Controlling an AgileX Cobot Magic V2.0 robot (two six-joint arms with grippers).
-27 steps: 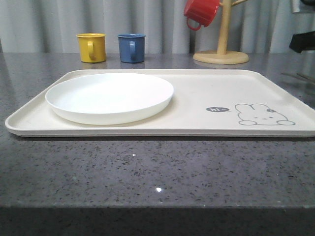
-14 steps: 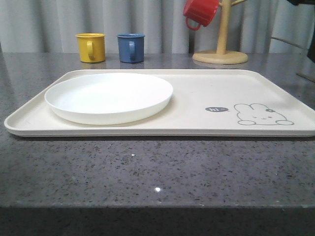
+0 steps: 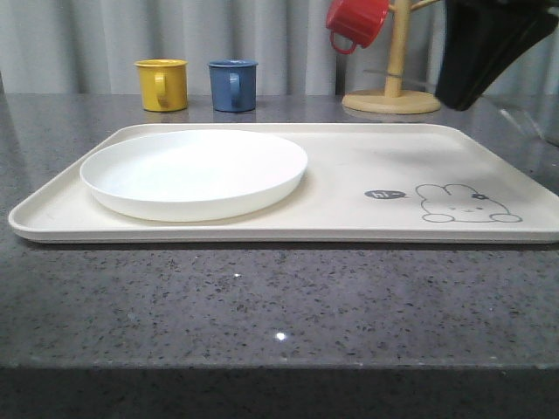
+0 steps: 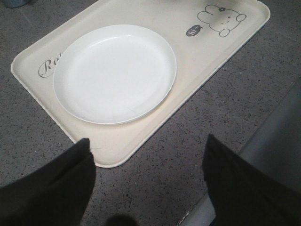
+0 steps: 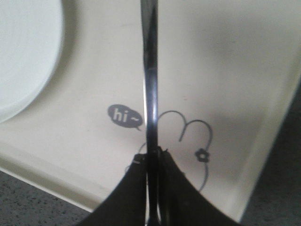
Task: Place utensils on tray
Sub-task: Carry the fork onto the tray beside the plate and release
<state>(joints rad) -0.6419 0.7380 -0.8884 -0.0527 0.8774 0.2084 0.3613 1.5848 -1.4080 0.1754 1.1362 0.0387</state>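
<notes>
My right gripper should lower the silver utensil [image 3: 397, 77] before it lets go, because the utensil hangs above the cream tray [image 3: 367, 157] in the front view.
The cream tray [image 3: 367, 157] lies across the dark stone table, with the white plate [image 3: 196, 170] on its left half. My right gripper [image 3: 456, 100] hangs over the tray's far right corner. In the right wrist view it [image 5: 151, 153] is shut on a slim silver metal utensil [image 5: 150, 70] that juts out above the "hi" bubble and rabbit drawing on the tray [image 5: 225, 70]; the utensil's end is cut off, so I cannot tell which one it is. My left gripper [image 4: 146, 141] is open, holding nothing, above bare table just off a corner of the tray [image 4: 117, 141], near the plate [image 4: 115, 73].
A yellow cup [image 3: 162, 84] and a blue cup [image 3: 233, 85] stand behind the tray. A red cup [image 3: 356, 22] hangs on a wooden mug tree [image 3: 391, 100] at the back right. The table's front edge is close to the camera.
My right gripper has come into the front view from the upper right and now hangs over the tray's far right corner. Tray and plate have stayed put.
</notes>
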